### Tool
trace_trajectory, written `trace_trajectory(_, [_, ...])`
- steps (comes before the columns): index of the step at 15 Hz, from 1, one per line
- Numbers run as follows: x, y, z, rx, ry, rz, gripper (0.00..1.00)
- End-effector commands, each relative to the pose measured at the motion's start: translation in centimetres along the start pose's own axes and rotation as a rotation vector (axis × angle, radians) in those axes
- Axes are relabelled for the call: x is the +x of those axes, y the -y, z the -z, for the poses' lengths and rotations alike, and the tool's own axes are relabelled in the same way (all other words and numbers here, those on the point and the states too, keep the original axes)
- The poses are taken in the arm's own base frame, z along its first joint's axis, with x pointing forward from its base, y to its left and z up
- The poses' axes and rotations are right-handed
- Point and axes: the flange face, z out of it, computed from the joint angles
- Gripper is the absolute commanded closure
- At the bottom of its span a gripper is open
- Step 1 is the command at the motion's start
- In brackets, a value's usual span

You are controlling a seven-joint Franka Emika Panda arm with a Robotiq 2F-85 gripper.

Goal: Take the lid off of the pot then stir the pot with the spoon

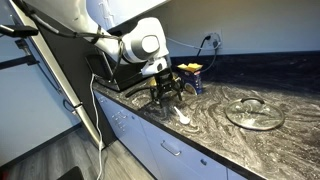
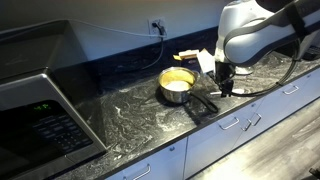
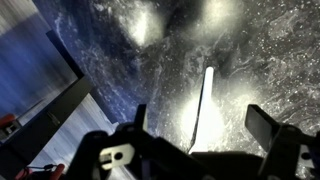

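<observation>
Next, my gripper grips the white spoon [image 3: 206, 92] by its narrow handle, which leaves the bowl end free to stir the pot.
The steel pot [image 2: 177, 86] with yellow contents stands uncovered on the marbled counter, its dark handle pointing toward the front edge. The glass lid [image 1: 255, 112] lies flat on the counter, well away from the pot. The small white spoon [image 3: 206, 92] lies on the counter and also shows in an exterior view [image 1: 183, 114]. My gripper [image 3: 203, 125] is open and hovers just above the spoon, one finger on each side of it, not touching. In both exterior views the gripper [image 1: 166, 98] [image 2: 225, 90] is beside the pot near the counter's front edge.
A black microwave [image 2: 40, 110] stands at one end of the counter. A yellow and white item [image 2: 187, 57] sits by the back wall near an outlet with a cable. White drawers [image 1: 160, 150] run below the counter edge.
</observation>
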Motion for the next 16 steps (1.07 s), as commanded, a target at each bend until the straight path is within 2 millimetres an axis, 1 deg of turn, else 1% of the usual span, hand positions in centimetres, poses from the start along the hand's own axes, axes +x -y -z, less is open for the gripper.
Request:
trace_trajectory(1, [-0.6,1.6,-0.5,-0.008,-0.027,-0.016,0.0])
trace_trajectory(5, [-1.2,2.6,-1.4,-0.023,-0.046,-0.015,0.0])
trace_trajectory(12, [-1.5,3.5,-3.0,-0.043,-0.064,-0.018,0.0])
trace_trajectory(13, [-1.5,3.5,-3.3,-0.043,-0.064,-0.017,0.15])
trace_trajectory(14, [-1.5,3.6,-3.5,-0.044,-0.066,-0.016,0.26])
trace_trajectory(15, [-1.6,3.6,-3.7,-0.043,-0.067,-0.017,0.32])
trace_trajectory(16, [-1.6,3.8,-3.6,-0.04,-0.065,-0.018,0.42])
